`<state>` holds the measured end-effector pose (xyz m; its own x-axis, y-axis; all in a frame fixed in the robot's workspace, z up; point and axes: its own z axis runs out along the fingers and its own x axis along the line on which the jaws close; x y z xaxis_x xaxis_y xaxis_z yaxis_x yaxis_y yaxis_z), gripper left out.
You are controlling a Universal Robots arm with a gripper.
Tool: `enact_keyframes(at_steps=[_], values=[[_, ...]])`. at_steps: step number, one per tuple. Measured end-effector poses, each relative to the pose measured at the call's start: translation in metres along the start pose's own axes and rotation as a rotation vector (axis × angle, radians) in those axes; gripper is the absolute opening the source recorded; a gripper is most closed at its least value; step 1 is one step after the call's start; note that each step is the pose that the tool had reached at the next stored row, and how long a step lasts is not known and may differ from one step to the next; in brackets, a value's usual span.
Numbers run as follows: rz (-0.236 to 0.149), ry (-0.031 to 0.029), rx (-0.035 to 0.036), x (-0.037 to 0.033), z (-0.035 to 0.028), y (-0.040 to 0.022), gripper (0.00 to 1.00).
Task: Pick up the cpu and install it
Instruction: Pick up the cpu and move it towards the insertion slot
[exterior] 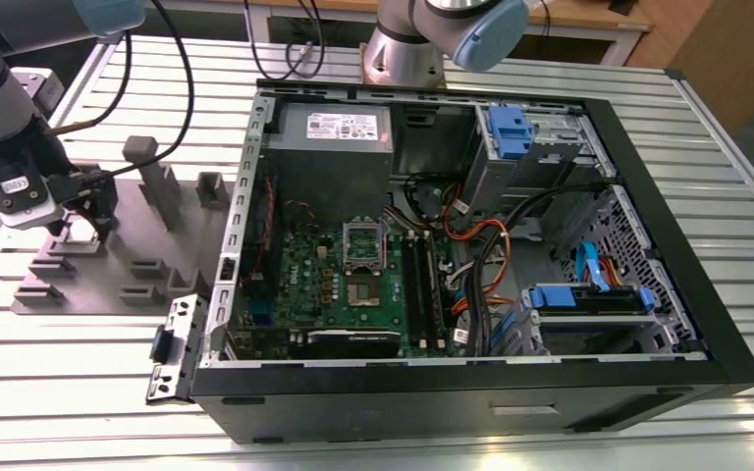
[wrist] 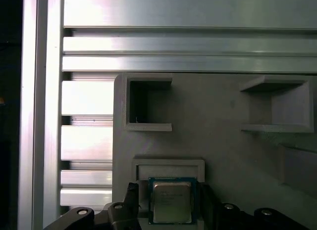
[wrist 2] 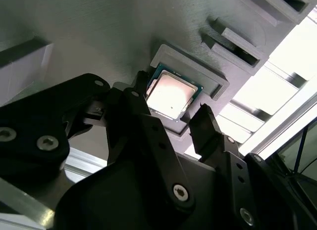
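My gripper takes the chip by its opposite side edges next, where gaps show, since the hollow's side (wrist: 169, 163) stands close along the chip's end.
The cpu (wrist 2: 172, 95) (wrist: 171, 201), a small square chip with a silvery top, lies flat in a shallow recess of the grey fixture plate (exterior: 154, 255) (wrist 2: 124, 37) (wrist: 218, 141). My gripper (exterior: 74, 228) (wrist 2: 171, 101) (wrist: 168, 203) hangs just over it at the exterior view's left, open. One black finger (wrist 2: 141, 86) stands at one edge of the chip and the other (wrist 2: 200, 118) at the opposite edge, with small gaps showing in the first wrist view. The motherboard (exterior: 350, 294) lies in the open computer case (exterior: 666, 294), its silver socket frame (exterior: 364, 240) raised.
Upright grey posts (exterior: 154, 182) rise from the fixture plate beside my gripper, and empty pockets (wrist: 148, 104) lie near the chip. Inside the case are a power supply (exterior: 331, 132), cable bundles (exterior: 482, 245) and blue drive brackets (exterior: 587, 299). Another arm's base (exterior: 410, 49) stands behind the case on the slatted aluminium table (exterior: 76, 392).
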<state>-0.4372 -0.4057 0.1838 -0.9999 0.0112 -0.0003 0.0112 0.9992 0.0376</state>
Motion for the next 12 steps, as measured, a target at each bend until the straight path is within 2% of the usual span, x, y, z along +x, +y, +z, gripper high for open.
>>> enact_keyframes(at_steps=[8, 9, 12], values=[[0.000, 0.0001, 0.0000, 0.0000, -0.0003, 0.0000, 0.59], [0.000, 0.0001, 0.0000, 0.0000, -0.0003, 0.0000, 0.52], [0.000, 0.0002, 0.0001, 0.0000, -0.0004, 0.0000, 0.52]])
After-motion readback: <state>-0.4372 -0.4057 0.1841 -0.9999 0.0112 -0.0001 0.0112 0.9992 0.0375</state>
